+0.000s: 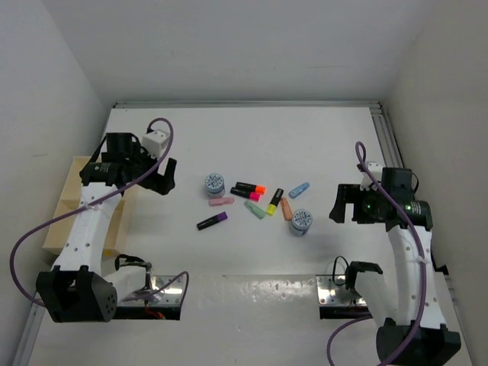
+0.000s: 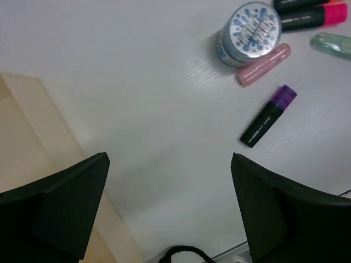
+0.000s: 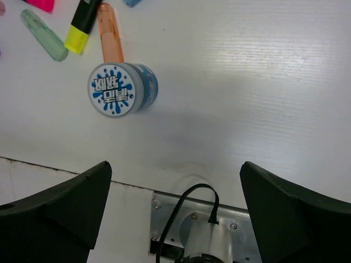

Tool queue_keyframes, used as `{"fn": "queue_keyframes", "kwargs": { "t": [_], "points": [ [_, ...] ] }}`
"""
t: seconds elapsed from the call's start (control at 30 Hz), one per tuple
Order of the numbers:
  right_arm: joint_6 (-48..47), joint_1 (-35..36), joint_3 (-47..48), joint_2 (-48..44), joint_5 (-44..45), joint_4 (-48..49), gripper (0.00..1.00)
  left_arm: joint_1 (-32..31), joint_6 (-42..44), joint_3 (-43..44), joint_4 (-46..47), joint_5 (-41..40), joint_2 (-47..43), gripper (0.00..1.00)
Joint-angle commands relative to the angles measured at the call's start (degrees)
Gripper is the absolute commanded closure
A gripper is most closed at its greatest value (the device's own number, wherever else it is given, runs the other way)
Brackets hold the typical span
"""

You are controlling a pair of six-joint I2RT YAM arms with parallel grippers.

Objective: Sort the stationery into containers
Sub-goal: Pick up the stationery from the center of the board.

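Note:
The patterned jar needs to be sorted into the cream plastic tray, so my left gripper should take it by its round side point(image 1: 216, 193) point(image 2: 224, 51) next.
The stationery lies mid-table: two patterned jars point(image 1: 214, 183) point(image 1: 301, 221), highlighters with orange point(image 1: 250, 187), pink point(image 1: 245, 194), yellow point(image 1: 275, 201) and purple point(image 1: 212, 221) ends, and pastel pink point(image 1: 221, 201), green point(image 1: 255, 210), salmon point(image 1: 287, 208) and blue point(image 1: 299, 189) stubs. The cream plastic tray point(image 1: 65, 206) sits at the left edge, partly under the left arm. My left gripper point(image 1: 164, 179) is open and empty, left of the pile; its wrist view shows a jar point(image 2: 249, 33), the pink stub point(image 2: 263, 64) and the purple highlighter point(image 2: 269, 116). My right gripper point(image 1: 345, 204) is open and empty, right of the other jar point(image 3: 118, 90).
White walls close the table at the back and sides. A metal rail point(image 1: 385, 137) runs along the right edge. The arm base plates point(image 1: 152, 293) point(image 1: 339, 293) sit at the near edge, with a cable point(image 3: 186, 213) showing in the right wrist view.

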Motion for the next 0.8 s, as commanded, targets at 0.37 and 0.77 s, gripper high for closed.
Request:
{"fn": "queue_keyframes", "kwargs": {
  "t": [0.37, 0.77],
  "points": [
    [-1.51, -5.81, 4.63, 4.51, -1.83, -0.51, 0.01, -14.81, 4.49, 8.14, 7.92, 3.75, 22.85, 0.15],
    [-3.18, -5.89, 2.88, 3.72, -3.59, -1.75, 0.01, -22.72, 0.44, 15.89, 12.13, 2.7, 37.01, 0.12]
  ]
}}
